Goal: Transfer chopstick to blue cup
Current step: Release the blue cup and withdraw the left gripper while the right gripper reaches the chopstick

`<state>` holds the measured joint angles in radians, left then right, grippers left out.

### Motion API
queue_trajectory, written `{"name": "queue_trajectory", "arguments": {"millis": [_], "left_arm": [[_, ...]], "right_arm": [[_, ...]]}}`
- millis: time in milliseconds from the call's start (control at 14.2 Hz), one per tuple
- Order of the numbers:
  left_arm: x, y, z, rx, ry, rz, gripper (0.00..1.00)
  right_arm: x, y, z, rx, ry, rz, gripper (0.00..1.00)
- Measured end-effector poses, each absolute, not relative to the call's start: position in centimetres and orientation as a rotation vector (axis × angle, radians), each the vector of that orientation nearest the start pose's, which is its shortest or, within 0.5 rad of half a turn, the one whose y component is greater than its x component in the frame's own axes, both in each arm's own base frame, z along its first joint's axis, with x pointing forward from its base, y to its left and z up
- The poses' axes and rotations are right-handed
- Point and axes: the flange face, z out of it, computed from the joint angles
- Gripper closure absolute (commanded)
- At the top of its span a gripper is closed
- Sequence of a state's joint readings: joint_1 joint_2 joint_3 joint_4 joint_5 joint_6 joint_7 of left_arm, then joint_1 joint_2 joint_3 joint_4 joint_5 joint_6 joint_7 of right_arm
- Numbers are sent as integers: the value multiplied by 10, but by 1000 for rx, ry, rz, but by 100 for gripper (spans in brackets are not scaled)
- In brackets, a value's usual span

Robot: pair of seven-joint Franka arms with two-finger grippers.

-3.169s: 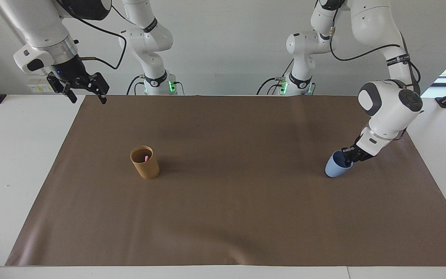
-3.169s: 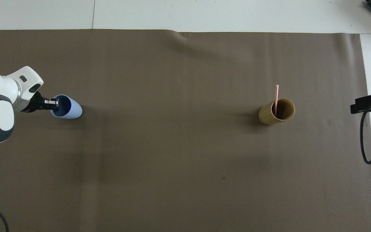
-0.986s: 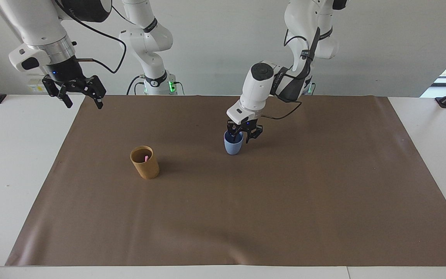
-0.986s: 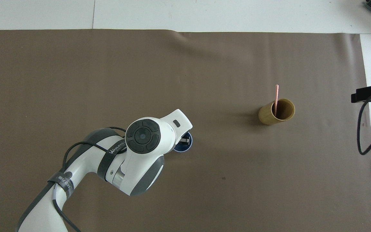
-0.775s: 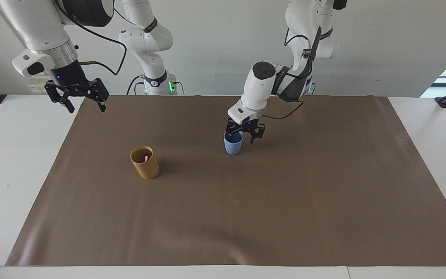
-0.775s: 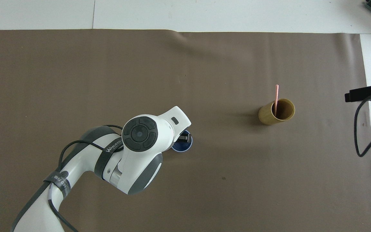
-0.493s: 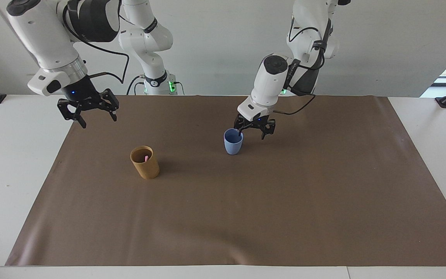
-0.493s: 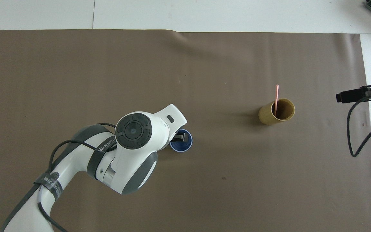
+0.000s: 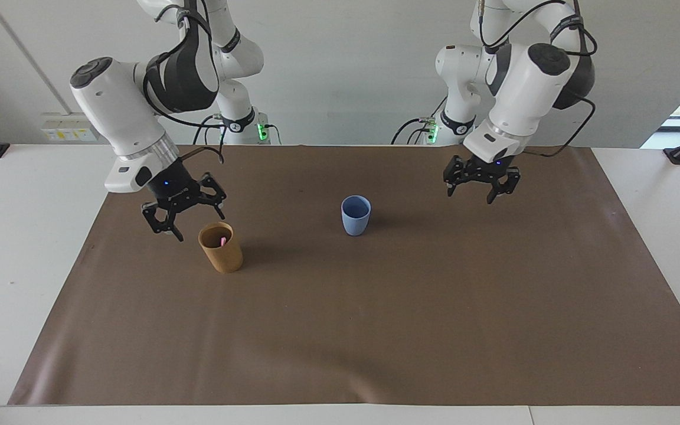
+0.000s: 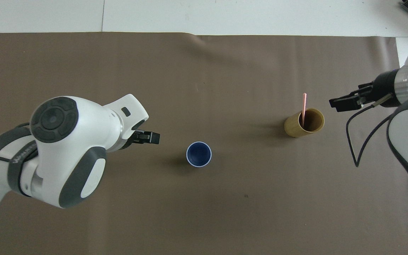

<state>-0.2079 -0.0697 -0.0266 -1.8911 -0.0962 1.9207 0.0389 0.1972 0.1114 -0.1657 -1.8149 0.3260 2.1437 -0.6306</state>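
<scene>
The pink chopstick has to go into the blue cup [image 10: 198, 153], so the robot's right gripper will next grab the chopstick's exposed upper end [image 10: 304, 97].
The blue cup [image 9: 356, 215] stands upright and empty near the middle of the brown mat; the overhead view shows it [image 10: 198, 154] too. A pink chopstick [image 10: 304, 105] stands in the tan-brown cup [image 9: 221, 247], and only its tip [image 9: 222, 241] shows in the facing view. My right gripper [image 9: 186, 223] is open and empty. It hangs well above the mat beside the tan cup [image 10: 304, 123], toward the right arm's end [image 10: 340, 102]. My left gripper [image 9: 480, 192] is open and empty. It is raised over the mat, apart from the blue cup, toward the left arm's end [image 10: 152, 137].
The brown mat [image 9: 375, 330] covers most of the white table [image 9: 15, 248]. The blue cup and the tan cup stand about a cup's height or two apart, the tan cup toward the right arm's end.
My left gripper carried the blue cup to the mat's middle, set it upright, let go and drew back, rising. My right gripper came from the table's corner to beside the tan cup.
</scene>
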Motion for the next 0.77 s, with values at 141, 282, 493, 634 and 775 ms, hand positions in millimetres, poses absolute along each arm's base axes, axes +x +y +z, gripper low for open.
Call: {"name": "queue_trajectory", "arguments": {"millis": [141, 282, 493, 634, 775], "left_arm": [[542, -103, 582, -3190, 396, -132, 0], [544, -86, 614, -3154, 415, -124, 0], [546, -71, 638, -3151, 391, -99, 0], [543, -67, 651, -3151, 387, -68, 0], [538, -68, 655, -3148, 392, -28, 0]], "right_arm": [[617, 41, 487, -2812, -760, -447, 0], [618, 49, 478, -2796, -791, -484, 0], [615, 53, 468, -2791, -816, -475, 15], [614, 52, 463, -2791, -822, -468, 43], [614, 52, 463, -2792, -822, -474, 72]]}}
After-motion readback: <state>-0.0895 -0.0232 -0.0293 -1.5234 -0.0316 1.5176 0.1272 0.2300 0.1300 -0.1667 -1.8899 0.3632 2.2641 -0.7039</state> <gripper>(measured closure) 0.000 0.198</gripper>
